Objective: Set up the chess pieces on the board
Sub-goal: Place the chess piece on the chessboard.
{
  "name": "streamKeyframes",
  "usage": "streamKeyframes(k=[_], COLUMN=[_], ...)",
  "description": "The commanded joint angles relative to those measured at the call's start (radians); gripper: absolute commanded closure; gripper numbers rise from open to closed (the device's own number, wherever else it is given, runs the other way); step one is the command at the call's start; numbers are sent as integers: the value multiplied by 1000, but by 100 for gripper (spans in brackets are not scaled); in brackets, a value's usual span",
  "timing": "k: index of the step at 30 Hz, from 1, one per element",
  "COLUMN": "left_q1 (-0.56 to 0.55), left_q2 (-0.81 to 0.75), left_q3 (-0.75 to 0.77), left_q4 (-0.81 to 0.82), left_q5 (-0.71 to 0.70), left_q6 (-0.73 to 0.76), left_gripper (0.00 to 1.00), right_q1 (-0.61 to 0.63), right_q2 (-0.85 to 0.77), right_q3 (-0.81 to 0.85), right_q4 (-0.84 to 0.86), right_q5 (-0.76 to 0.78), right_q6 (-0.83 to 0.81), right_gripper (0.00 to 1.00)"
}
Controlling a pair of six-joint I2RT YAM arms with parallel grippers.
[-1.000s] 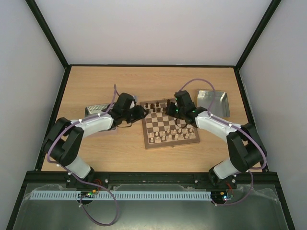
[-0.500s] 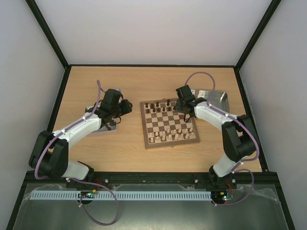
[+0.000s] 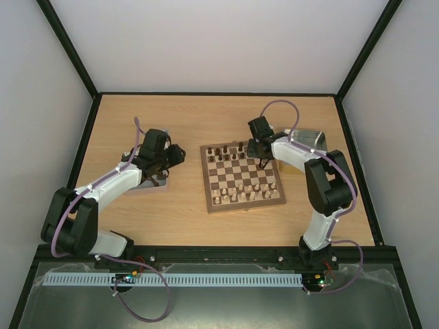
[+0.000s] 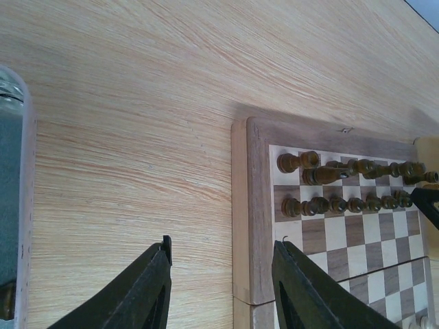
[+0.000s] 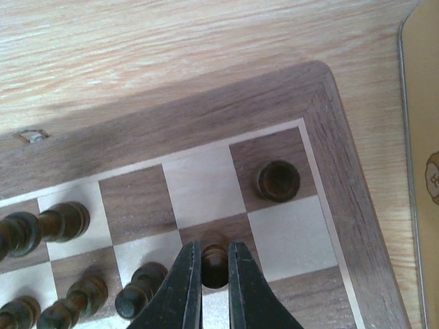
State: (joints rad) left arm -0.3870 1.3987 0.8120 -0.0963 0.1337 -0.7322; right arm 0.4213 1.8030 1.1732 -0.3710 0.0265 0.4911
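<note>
The pawn's base [image 5: 214, 240] meets the dark square diagonal to the rook, and the pawn would stand there if released, so my right gripper opens next.
The board [image 3: 206, 186] lies mid-table, with dark chess pieces [image 3: 223, 151] along its far rows. My right gripper [image 3: 263, 157] is over the board's far right corner. In the right wrist view it [image 5: 215, 250] is shut on a dark pawn [image 5: 215, 266] over a dark second-row square, next to a dark rook [image 5: 278, 181] on the corner square. My left gripper [image 3: 178, 155] hovers left of the board. In the left wrist view it [image 4: 223, 243] is open and empty over the board's edge [image 4: 257, 226], with dark pieces [image 4: 343, 204] beyond.
Pale cream pieces [image 3: 240, 195] stand on the board's near rows. One metal tray [image 3: 134, 160] lies under the left arm and shows in the left wrist view [image 4: 10, 205]. Another tray [image 3: 310, 142] sits right of the board, its rim in the right wrist view [image 5: 405, 103].
My left gripper has pulled back from the board's left edge toward the left tray. My right gripper has shifted toward the board's far right corner, with the arm swung further back.
</note>
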Motion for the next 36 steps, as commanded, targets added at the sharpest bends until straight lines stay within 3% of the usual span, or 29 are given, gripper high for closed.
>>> streamKeyframes(k=[1,7,18,23,31,36], left_q1=[8,10,14,26,104,189], left_q2=[-1,2,6,-6,-90,-122], left_q3=[-9,-7,1,8,-23,-96], left_q4=[4,0,-14,-47,-156,-186], left_q5=[17,17,10,-17,-160,-175], left_q6=[3,0,8,16,8,-1], left_gripper=[57,57,57,56,54,51], right_q1=[-9,-9,-9,-9,-9,-9], right_q2=[31,20,-1,-29,-202,-278], right_q3=[33,36,54,54,-1,-57], right_q4=[-61,-71,-80,-84,-34,27], right_q5=[18,16,20,11,68,75], right_q6=[-17,-18,-16,-19,32,68], right_gripper=[96,84,85,81,69,68])
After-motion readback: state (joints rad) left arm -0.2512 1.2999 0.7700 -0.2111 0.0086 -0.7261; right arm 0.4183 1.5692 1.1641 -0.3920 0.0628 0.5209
